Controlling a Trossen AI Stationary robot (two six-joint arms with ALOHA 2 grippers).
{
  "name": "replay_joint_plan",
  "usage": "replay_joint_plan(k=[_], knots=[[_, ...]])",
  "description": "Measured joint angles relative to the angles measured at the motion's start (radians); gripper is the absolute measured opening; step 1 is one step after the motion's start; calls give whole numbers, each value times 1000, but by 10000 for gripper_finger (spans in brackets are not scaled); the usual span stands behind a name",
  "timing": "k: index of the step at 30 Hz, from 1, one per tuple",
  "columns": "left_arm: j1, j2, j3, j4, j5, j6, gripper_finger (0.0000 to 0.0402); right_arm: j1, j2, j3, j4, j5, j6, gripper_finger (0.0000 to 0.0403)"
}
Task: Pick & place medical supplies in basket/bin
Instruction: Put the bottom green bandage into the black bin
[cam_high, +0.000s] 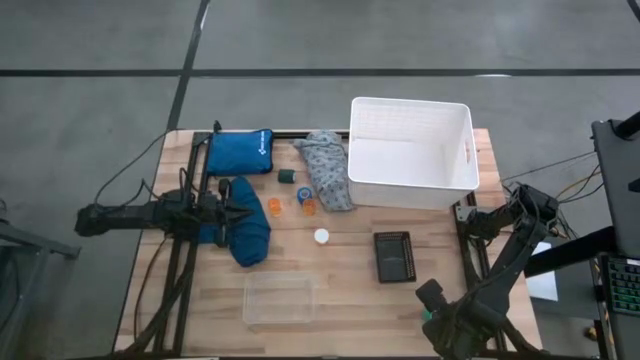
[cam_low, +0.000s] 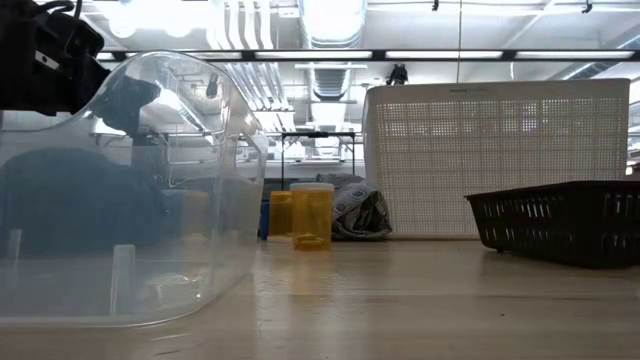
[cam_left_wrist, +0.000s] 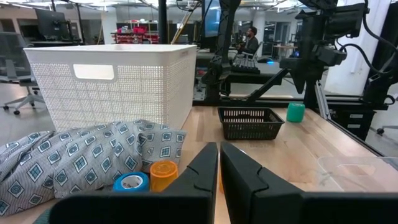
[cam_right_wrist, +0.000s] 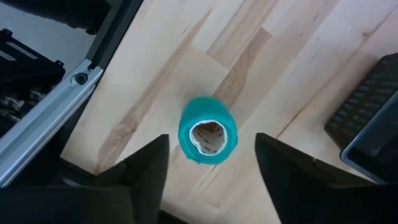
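I will place the teal-green tape roll in the black mesh tray (cam_high: 394, 257), so next I will grab the roll with my right gripper by its round outer side (cam_high: 427, 315).
A teal-green tape roll (cam_right_wrist: 207, 130) stands on end on the table near its near right corner, also seen in the left wrist view as a green roll (cam_left_wrist: 296, 112). My right gripper (cam_right_wrist: 211, 146) hangs over it, pointing down and open, with one finger on either side and a gap to each. My left gripper (cam_left_wrist: 219, 180) is shut and level at the table's left, above the dark blue cloth (cam_high: 248, 238). The grey patterned cloth (cam_high: 328, 170) lies against the white bin (cam_high: 410, 150). Orange pill bottles (cam_high: 275, 206), a blue roll (cam_left_wrist: 130, 182) and a white cap (cam_high: 321, 236) sit mid-table.
A black mesh tray (cam_high: 393, 256) lies right of centre. A clear plastic container (cam_high: 278, 300) sits at the near edge. The bright blue zip pouch (cam_high: 243, 152) lies at the far left. A dark green roll (cam_high: 287, 176) stands beside the grey cloth.
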Motion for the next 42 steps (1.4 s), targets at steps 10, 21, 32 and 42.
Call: replay_joint_plan(k=[10,21,32,42], knots=[[0,0,0,0,0,0,26,5,0,-21,46,5,0,343],[0,0,0,0,0,-1,26,20,1,-149,152,0,20,346],[0,0,0,0,0,-4,26,26,1,-237,247,-4,27,345],[0,0,0,0,0,-4,26,26,1,-249,255,-5,50,320]])
